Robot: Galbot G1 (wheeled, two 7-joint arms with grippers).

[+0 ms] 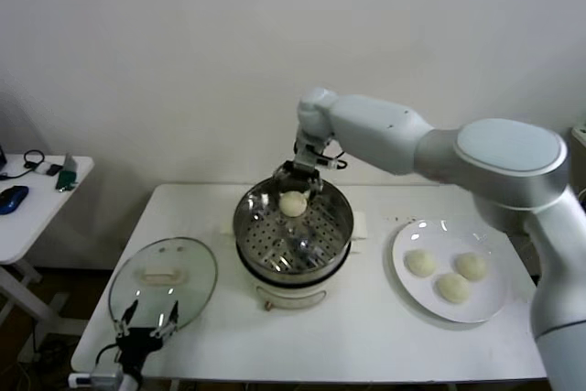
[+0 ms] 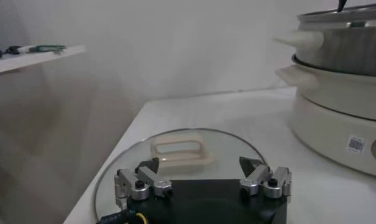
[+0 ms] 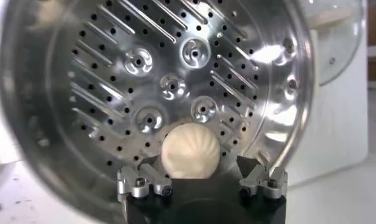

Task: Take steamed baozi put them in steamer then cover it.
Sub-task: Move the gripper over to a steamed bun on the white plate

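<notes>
I will next use my right gripper to grab the baozi closest to it on the white plate by its round sides, so that it can fill the steamer.
One steamed baozi (image 1: 292, 203) lies on the perforated tray of the steamer (image 1: 249, 231), at its far side. My right gripper (image 1: 304, 174) hangs just above it, open. In the right wrist view the baozi (image 3: 191, 151) sits between the spread fingers, with a gap on each side, over the tray (image 3: 169, 85). Three more baozi (image 1: 420, 263) (image 1: 452, 287) (image 1: 472, 266) lie on a white plate (image 1: 441, 233) to the right. The cover (image 1: 190, 288) lies flat on the table left of the steamer. My left gripper (image 1: 146, 320) is open and empty at the cover's near edge (image 2: 200, 165).
The steamer's white base and side handles (image 2: 334, 103) stand close beside the cover (image 2: 194, 139). A small side table (image 1: 37, 191) with a mouse and cables is at the far left. The white table's front edge (image 1: 320, 374) runs just below the cover and plate.
</notes>
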